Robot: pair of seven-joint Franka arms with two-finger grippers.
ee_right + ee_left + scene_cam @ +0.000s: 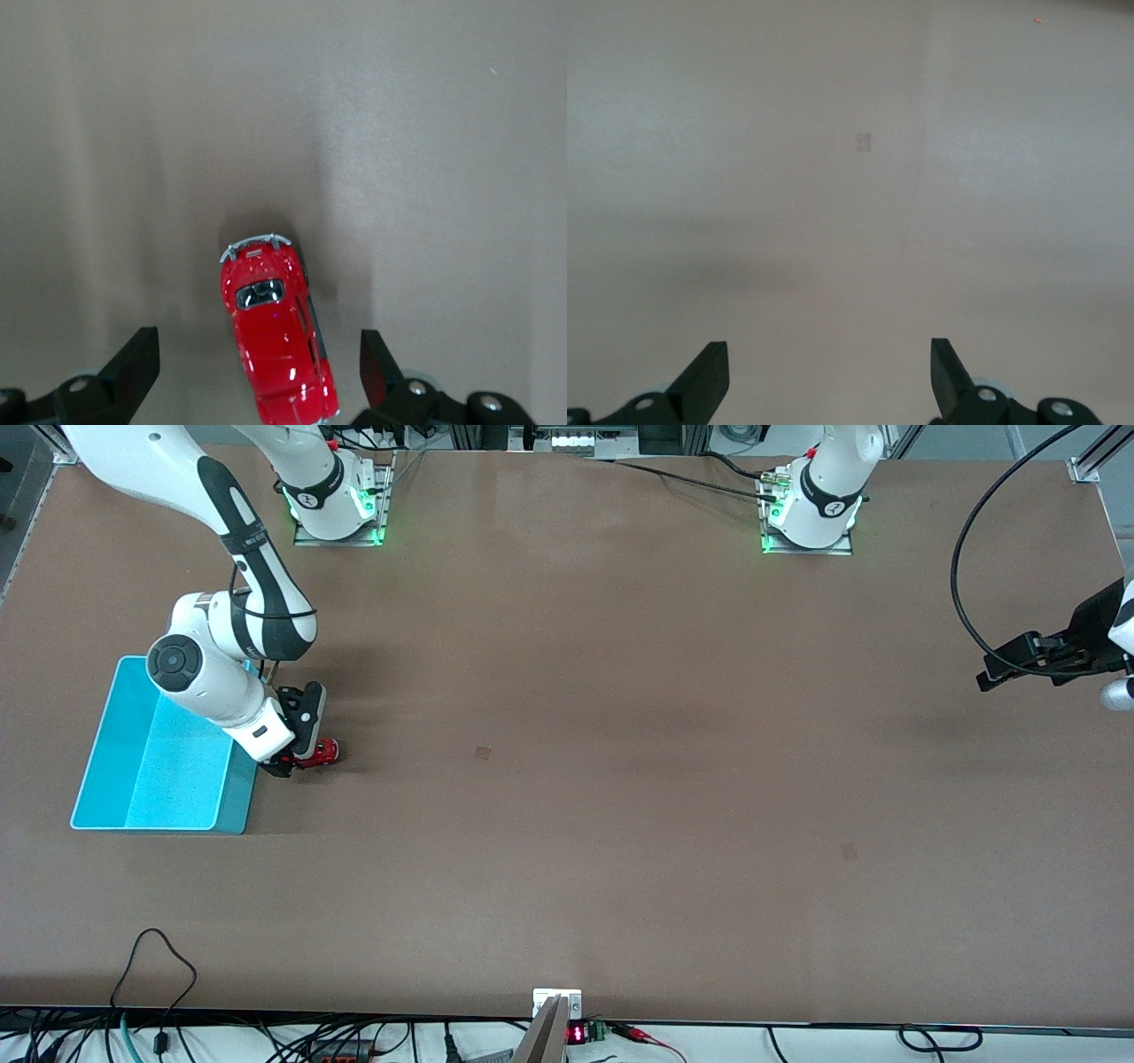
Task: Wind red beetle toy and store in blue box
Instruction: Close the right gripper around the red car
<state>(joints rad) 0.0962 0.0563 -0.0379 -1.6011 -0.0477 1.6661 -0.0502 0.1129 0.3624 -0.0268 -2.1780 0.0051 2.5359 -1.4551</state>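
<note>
I need to grab the red beetle toy (321, 754) by its side doors with my right gripper next. Then it can be stored in the blue box (124, 779).
The red beetle toy (321, 754) stands on the table beside the blue box (124, 779), toward the left arm's end of it. My right gripper (292, 762) is low over the toy and open, with the toy (276, 336) between its fingers (133, 367) and touching neither. The blue box holds nothing that I can see; part of it is hidden by the right arm. My left gripper (988, 680) waits open and empty above the table at the left arm's end, and its view shows only bare table between its fingertips (709, 376).
A small dark square mark (483, 753) lies on the brown table near the middle, also in the left wrist view (863, 142). Cables and a small display (576, 1034) run along the table edge nearest the front camera.
</note>
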